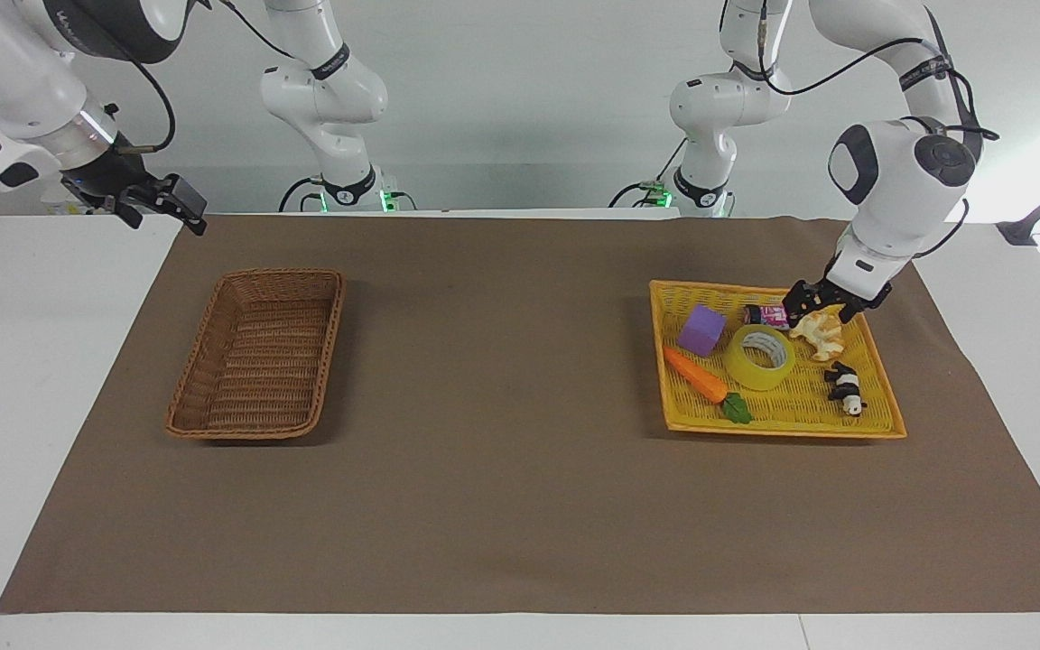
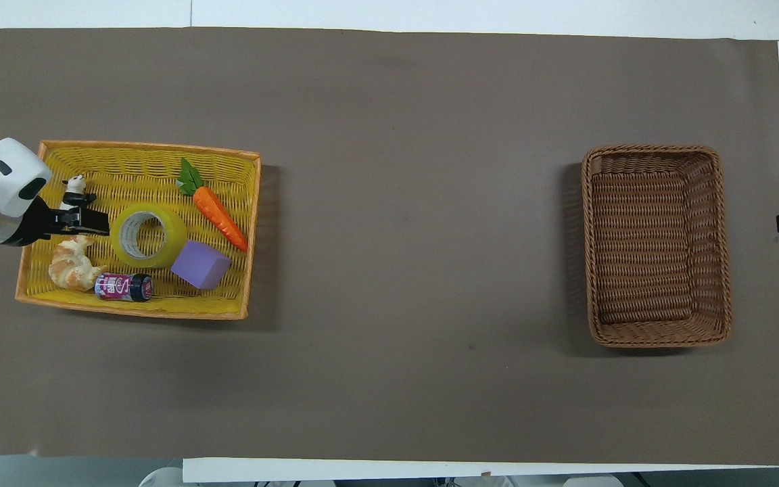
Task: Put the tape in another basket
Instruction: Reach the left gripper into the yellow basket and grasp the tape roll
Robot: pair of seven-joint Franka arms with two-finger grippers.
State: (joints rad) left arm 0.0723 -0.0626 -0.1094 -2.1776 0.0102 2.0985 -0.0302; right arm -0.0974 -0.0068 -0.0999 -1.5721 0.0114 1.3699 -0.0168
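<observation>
The wide tape has an open hole in its middle (image 2: 151,236). My left gripper will next grab the narrow side of the tape ring opposite the purple block (image 2: 123,234).
The tape (image 1: 755,377) lies flat in the middle of the flat yellow tray (image 1: 782,431) toward the left arm's end of the table; it also shows in the overhead view (image 2: 174,238). My left gripper (image 1: 822,305) hangs open and empty over the tray, above the croissant (image 1: 822,338) and beside the tape without touching it; it also shows in the overhead view (image 2: 88,220). The dark brown wicker basket (image 1: 258,361) stands empty toward the right arm's end and also shows in the overhead view (image 2: 656,247). My right gripper (image 1: 168,203) waits open above the table's edge beside that basket.
The tray also holds a purple block (image 1: 701,329), a toy carrot (image 1: 696,375), a small can (image 1: 768,315) and a toy panda (image 1: 845,388) close around the tape. A brown mat (image 1: 502,406) covers the table between tray and basket.
</observation>
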